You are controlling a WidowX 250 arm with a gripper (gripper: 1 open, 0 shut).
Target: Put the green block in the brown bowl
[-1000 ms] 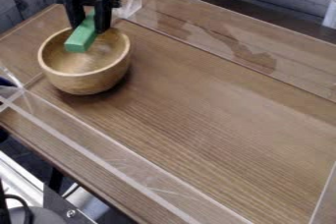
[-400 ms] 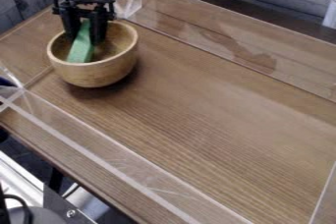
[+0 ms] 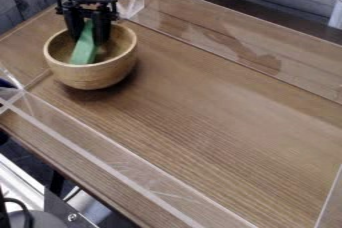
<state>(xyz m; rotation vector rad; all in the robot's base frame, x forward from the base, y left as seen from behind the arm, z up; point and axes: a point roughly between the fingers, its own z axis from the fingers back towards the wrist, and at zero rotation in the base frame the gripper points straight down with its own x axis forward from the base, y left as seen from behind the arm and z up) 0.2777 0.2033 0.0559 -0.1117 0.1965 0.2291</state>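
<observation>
My gripper releases the green block now, since the green block's lower end sits down inside the brown bowl's rim.
The brown bowl [image 3: 90, 57] sits at the left back of the wooden table. My gripper [image 3: 87, 34] hangs straight down over the bowl's inside, its two black fingers shut on the green block [image 3: 84, 45]. The block stands nearly upright and tilted, its lower end down inside the bowl near the bottom; whether it touches the bottom I cannot tell. The block's top is hidden between the fingers.
The wooden table [image 3: 214, 112] is ringed by a low clear plastic wall [image 3: 227, 32] at the back and along the front edge [image 3: 94, 142]. The table's front-left corner drops off to dark floor and cables.
The gripper has lowered with the green block, which now reaches deeper into the bowl. The bowl has shifted slightly on the table.
</observation>
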